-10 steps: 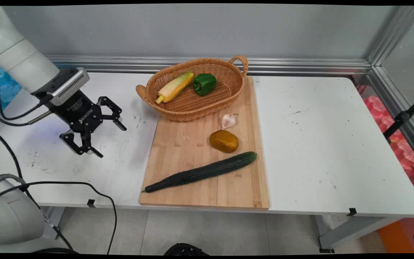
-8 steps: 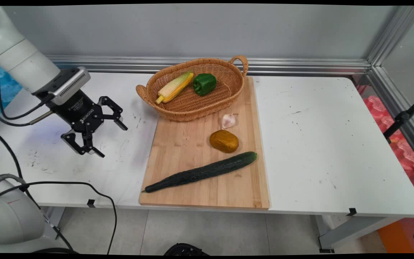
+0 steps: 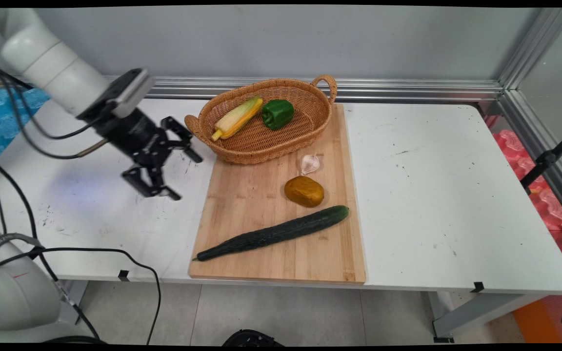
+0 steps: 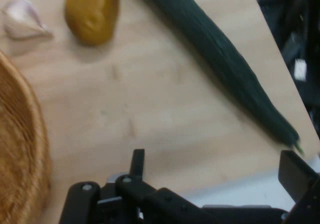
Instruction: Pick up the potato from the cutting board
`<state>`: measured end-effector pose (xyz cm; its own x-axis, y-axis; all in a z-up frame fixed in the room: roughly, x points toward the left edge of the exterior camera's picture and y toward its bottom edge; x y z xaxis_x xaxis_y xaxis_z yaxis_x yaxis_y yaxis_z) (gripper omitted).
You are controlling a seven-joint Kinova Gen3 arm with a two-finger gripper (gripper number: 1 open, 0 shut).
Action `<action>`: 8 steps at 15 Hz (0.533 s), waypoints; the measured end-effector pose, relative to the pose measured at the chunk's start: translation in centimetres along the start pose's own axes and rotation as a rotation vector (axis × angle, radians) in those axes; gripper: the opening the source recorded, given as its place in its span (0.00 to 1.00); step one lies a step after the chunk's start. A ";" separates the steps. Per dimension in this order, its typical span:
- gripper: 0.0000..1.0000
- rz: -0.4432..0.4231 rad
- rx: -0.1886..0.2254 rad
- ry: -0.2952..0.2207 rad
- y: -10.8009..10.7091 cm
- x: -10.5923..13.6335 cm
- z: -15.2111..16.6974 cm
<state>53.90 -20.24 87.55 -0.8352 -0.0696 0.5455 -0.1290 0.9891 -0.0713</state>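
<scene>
My gripper should next hold the yellow-brown potato by its rounded sides to put it into the wicker basket.
My black gripper hangs open and empty over the white table, just left of the wooden cutting board and below the wicker basket's left handle. On the board lie a long dark cucumber, a brown potato and a garlic bulb. In the hand view the gripper points across the board toward the cucumber, with the potato and garlic farther off and the basket at the left edge.
The wicker basket sits at the board's far end and holds a corn cob and a green pepper. Black cables hang along the table's left front. The table meets a metal-railed wall behind.
The gripper has moved right and slightly toward the wall, from the table's left part up to the board's left edge. It stays open. Nothing on the board or in the basket has shifted.
</scene>
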 end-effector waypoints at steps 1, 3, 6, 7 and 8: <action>1.00 -0.022 0.008 0.010 -0.5 0.8 0.4; 1.00 -0.064 0.027 0.026 -1.8 2.6 1.6; 1.00 -0.101 0.047 0.034 -3.8 5.2 3.6; 1.00 -0.107 0.051 0.034 -4.5 5.9 4.3; 1.00 -0.110 0.053 0.032 -4.9 6.4 4.8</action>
<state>46.63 -26.12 87.41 -0.7968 -0.1727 0.5790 -0.2479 0.9674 -0.0526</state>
